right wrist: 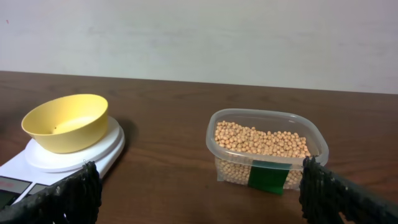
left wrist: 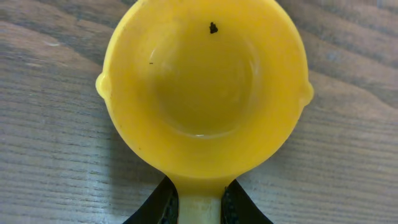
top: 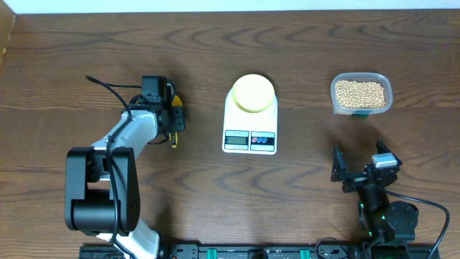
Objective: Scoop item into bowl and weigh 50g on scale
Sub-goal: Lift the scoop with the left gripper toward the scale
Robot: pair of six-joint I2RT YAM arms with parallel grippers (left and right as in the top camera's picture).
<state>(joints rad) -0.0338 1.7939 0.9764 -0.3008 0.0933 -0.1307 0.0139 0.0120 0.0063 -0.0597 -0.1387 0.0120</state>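
My left gripper's fingers are closed around the scoop's handle. The bright yellow scoop would come up off the wood with my left gripper if I lifted it now.
The pale-yellow bowl stands empty on the white scale at mid-table; both also show in the right wrist view, bowl on scale. The tan beans fill a clear tub at the far right, and in the right wrist view the beans lie in that tub. My left gripper is shut on the handle of a bright yellow scoop, low over the table left of the scale. The scoop is empty apart from a dark speck. My right gripper is open and empty, near the front edge, facing the tub.
The tub has a green label on its near side. Bare brown wood lies between the scale, the tub and my right gripper. A pale wall backs the table in the right wrist view.
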